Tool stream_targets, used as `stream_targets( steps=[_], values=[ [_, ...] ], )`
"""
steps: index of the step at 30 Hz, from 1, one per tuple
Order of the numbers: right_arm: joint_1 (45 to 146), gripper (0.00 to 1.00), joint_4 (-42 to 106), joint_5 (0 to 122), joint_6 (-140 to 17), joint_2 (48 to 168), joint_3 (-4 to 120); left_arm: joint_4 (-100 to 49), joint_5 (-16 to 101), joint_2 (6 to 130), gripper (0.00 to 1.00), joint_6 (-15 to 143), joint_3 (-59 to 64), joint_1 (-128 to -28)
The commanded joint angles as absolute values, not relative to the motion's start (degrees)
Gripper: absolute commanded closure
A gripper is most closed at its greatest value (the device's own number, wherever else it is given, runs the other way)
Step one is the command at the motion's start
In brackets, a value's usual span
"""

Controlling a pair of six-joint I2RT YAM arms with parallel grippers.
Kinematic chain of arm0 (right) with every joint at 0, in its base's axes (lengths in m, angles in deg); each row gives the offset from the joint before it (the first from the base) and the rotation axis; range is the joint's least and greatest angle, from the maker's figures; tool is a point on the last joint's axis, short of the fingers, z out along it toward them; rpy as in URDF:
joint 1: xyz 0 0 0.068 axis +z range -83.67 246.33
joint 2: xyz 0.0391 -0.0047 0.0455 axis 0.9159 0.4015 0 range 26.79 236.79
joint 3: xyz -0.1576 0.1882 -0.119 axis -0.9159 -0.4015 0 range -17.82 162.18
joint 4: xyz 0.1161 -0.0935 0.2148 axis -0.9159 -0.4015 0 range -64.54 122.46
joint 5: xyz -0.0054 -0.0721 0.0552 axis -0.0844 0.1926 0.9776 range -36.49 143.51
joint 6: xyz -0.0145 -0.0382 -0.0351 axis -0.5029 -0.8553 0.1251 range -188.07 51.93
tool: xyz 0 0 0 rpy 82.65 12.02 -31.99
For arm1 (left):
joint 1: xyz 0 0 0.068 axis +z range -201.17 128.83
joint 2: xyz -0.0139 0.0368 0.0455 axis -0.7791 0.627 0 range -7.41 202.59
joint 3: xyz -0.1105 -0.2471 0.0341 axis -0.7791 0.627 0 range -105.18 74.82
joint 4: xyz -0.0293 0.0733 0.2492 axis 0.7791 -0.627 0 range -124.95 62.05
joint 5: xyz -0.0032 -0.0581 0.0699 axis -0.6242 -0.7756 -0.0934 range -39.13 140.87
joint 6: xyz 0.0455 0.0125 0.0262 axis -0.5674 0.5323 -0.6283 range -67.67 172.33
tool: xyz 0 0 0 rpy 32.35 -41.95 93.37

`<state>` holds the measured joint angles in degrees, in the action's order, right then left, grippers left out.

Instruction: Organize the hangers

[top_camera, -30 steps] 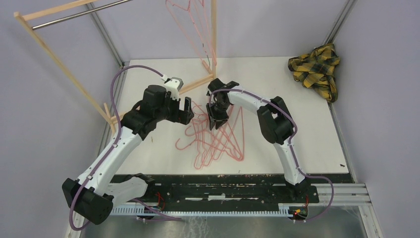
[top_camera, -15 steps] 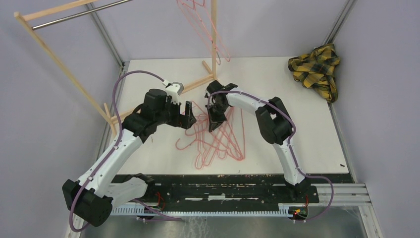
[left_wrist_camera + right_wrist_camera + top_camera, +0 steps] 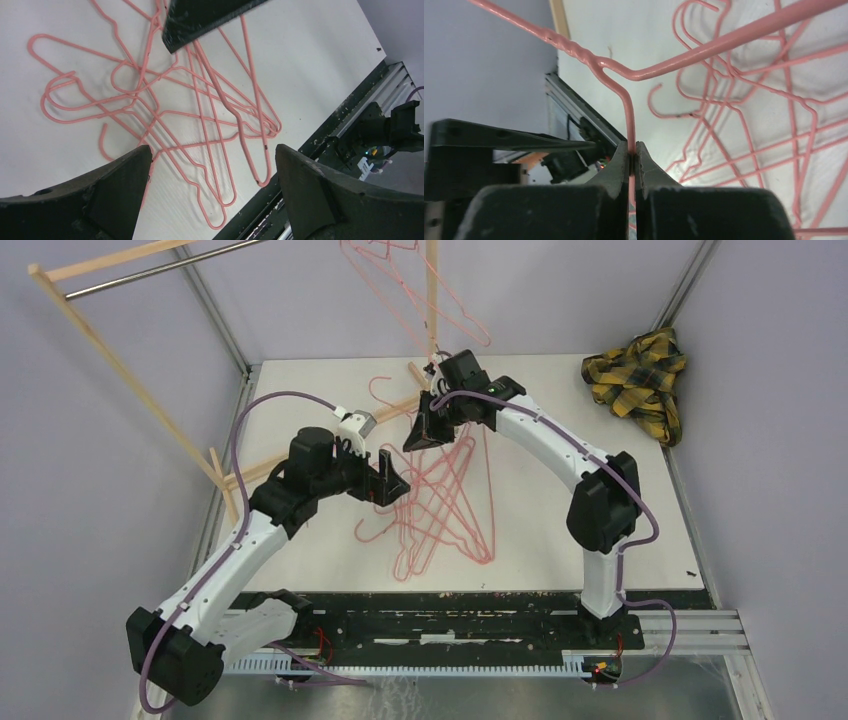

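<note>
The held hanger's bent end is still too far from the fingers of my left gripper. My left gripper needs to move about 4 cm to the right and about 3 cm down first, then close on the bent end.
A tangle of pink wire hangers (image 3: pixel 445 510) lies on the white table between the arms, and it also fills the left wrist view (image 3: pixel 200 115). My right gripper (image 3: pixel 425 430) is raised over the far end of the pile. It is shut on the thin wire of one hanger (image 3: pixel 629 120), just below its twisted neck, and the jaws (image 3: pixel 631 147) pinch the wire. My left gripper (image 3: pixel 395 485) hovers open over the pile's left side, with nothing between its fingers (image 3: pixel 212 150). More pink hangers (image 3: pixel 420 290) hang at the top by the rack's post.
The wooden-framed rack (image 3: pixel 110 350) with its metal bar (image 3: pixel 150 270) stands at the back left, and one wooden post (image 3: pixel 432 300) rises just behind my right gripper. A yellow-black plaid cloth (image 3: pixel 640 380) lies at the back right. The arms' black base rail (image 3: pixel 430 625) runs along the near edge.
My right gripper closed on a hanger wire and rose toward the back, lifting that hanger off the pile. The left gripper shifted a little right, still open. The hung hangers swung.
</note>
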<state>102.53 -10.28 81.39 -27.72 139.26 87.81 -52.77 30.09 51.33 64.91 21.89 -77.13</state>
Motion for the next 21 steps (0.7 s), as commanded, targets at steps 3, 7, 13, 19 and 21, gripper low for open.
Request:
stream_targets(
  steps=[3,7,13,19,21],
  values=[
    [102.38,0.99,0.24,86.71,-17.67,140.10,91.54,-39.65,26.18,48.11,0.01,71.74,27.47,-77.14],
    [102.42,0.99,3.74,89.60,-14.24,140.91,91.82,-35.69,24.78,49.20,0.01,74.16,29.56,-77.17],
    [102.64,0.99,7.06,91.80,-11.16,139.44,90.87,-29.75,22.96,52.73,0.01,76.87,31.53,-77.21],
    [102.66,0.99,11.59,93.27,-7.40,139.58,90.34,-28.99,19.06,56.59,0.34,76.85,31.74,-77.25],
    [102.68,0.99,11.68,93.86,-7.13,139.61,90.65,-30.25,18.88,57.04,0.51,76.03,31.84,-77.21]
  ],
)
